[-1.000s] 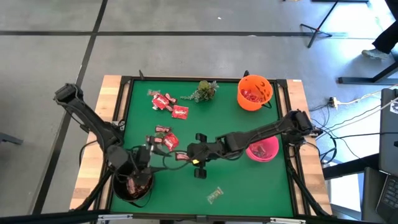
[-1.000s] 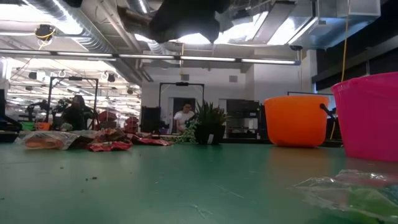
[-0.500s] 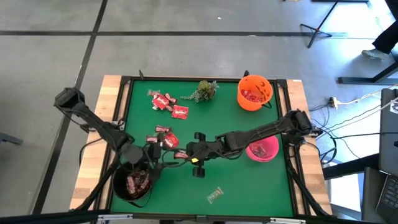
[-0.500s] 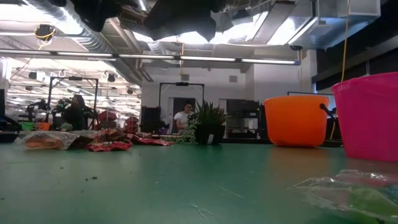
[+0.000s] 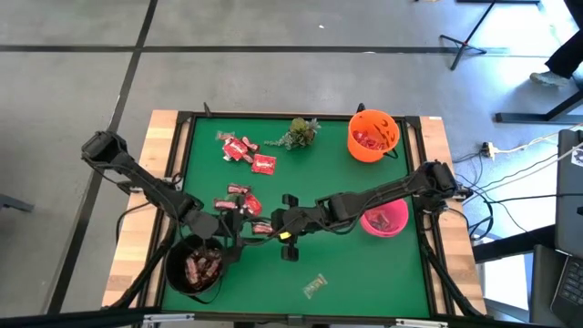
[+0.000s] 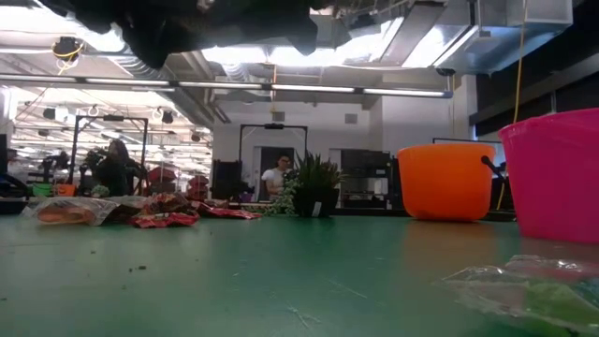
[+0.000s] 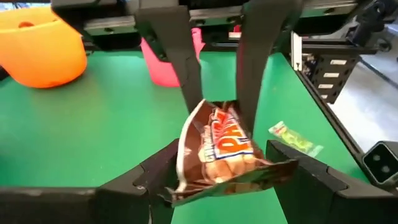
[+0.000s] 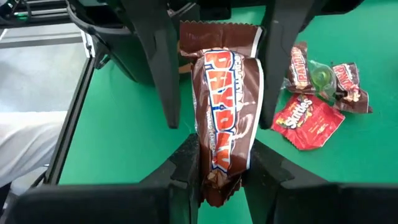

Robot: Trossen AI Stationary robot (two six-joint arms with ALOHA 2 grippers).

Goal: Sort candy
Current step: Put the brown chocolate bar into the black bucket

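My left gripper grabs the candy bar by its loose end [image 5: 255, 229] next, to sort it into the black bowl [image 5: 200, 266] of brown bars.
A brown candy bar with white and red print [image 8: 227, 93] hangs over the middle of the green table, and my right gripper [image 8: 222, 152] is shut on it. In the high view this gripper [image 5: 270, 226] reaches in from the table's right. My left gripper [image 7: 227, 177] is open and faces it from the left [image 5: 237, 228]. Its two fingers [image 8: 158, 68] stand on either side of the bar's free end [image 7: 217, 180]. Loose candy lies in two heaps [image 5: 241, 202] [image 5: 244, 150], and a clear-wrapped piece [image 5: 314, 286] lies near the front edge. My right gripper pinches the bar near one end [image 8: 219, 171] between its two fingers. The fingers come slanting down from the table's right, and the bar runs on past their tips along their line. The bar is lifted clear of the table. Whether my left gripper's fingers touch the bar's free end, I cannot tell.
A black bowl [image 5: 178, 282] with brown bars stands at the near left, just below my left arm. An orange bowl [image 5: 360, 150] with red candy stands at the far right, and a pink bowl [image 5: 393, 228] under my right arm. A small potted green plant stands at the far middle.
My left gripper has moved from above the black bowl toward the table's right and far side and a little down. It stayed open and now stands around the free end of the bar. My right gripper has kept the bar where it was.
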